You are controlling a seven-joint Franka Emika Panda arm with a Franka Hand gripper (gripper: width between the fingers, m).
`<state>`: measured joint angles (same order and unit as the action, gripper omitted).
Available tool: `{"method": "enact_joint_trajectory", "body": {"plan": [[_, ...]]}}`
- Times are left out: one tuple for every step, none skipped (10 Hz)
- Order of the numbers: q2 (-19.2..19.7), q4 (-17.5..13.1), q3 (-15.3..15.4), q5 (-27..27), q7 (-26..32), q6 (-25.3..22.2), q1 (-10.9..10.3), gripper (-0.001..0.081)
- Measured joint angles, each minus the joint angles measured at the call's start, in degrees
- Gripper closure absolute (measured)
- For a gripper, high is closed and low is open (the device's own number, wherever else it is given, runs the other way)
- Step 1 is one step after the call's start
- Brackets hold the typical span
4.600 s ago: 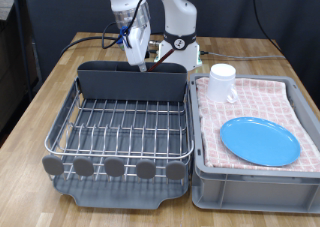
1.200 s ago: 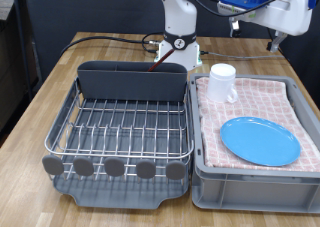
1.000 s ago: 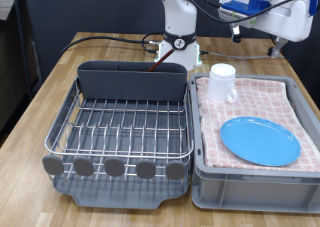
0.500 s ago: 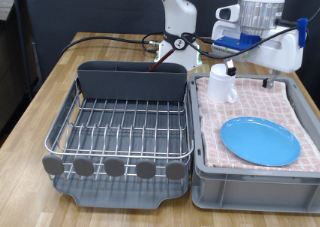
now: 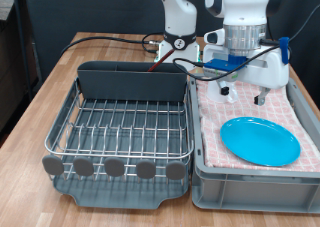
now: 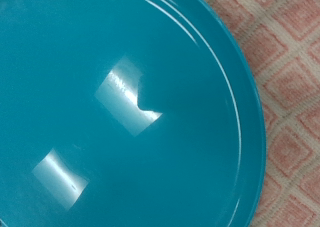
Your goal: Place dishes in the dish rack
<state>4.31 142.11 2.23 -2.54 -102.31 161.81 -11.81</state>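
Next, my gripper picks up the plate by its rim [image 5: 258,119], so the plate's broad side stays free to slot upright into the wire dish rack [image 5: 120,127].
The light-blue plate [image 5: 260,140] lies flat on the checked cloth in the grey crate. It fills the wrist view [image 6: 120,107], where no fingers show. My gripper [image 5: 245,94] hangs open and empty above the crate, just beyond the plate's far edge. The white mug is hidden behind my hand. The silver wire dish rack [image 5: 120,127] stands at the exterior view's left with nothing on its wires. A slim reddish-brown spoon handle [image 5: 155,63] sticks up from the dark grey cutlery bin [image 5: 133,82].
The grey crate [image 5: 250,187] with pink checked cloth [image 5: 300,107] [image 6: 290,77] sits right of the rack. The arm's base and cables [image 5: 180,42] stand behind the bin. The wooden table [image 5: 40,97] shows at the left.
My arm swung from above the rack's cutlery bin over to the crate, above the plate. It now covers the mug. The plate, mug and rack stayed put.
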Motion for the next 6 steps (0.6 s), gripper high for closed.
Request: {"method": "enact_joint_trajectory", "body": {"plan": [[0.7, 0.6, 0.0, -1.6, 2.1, 1.8, 0.2, 0.0004], [1.3, 1.1, 0.0, -3.2, 4.1, 3.5, 0.5, 0.0004], [2.0, 1.5, 0.3, -5.6, 6.7, 5.1, 0.8, 0.0004], [2.8, 1.8, 0.9, -8.2, 9.5, 6.8, 1.3, 0.0004], [3.6, 2.0, 1.5, -10.1, 11.7, 8.2, 1.9, 0.0004], [4.2, 2.1, 2.0, -11.3, 13.1, 9.2, 2.3, 0.0004]]}}
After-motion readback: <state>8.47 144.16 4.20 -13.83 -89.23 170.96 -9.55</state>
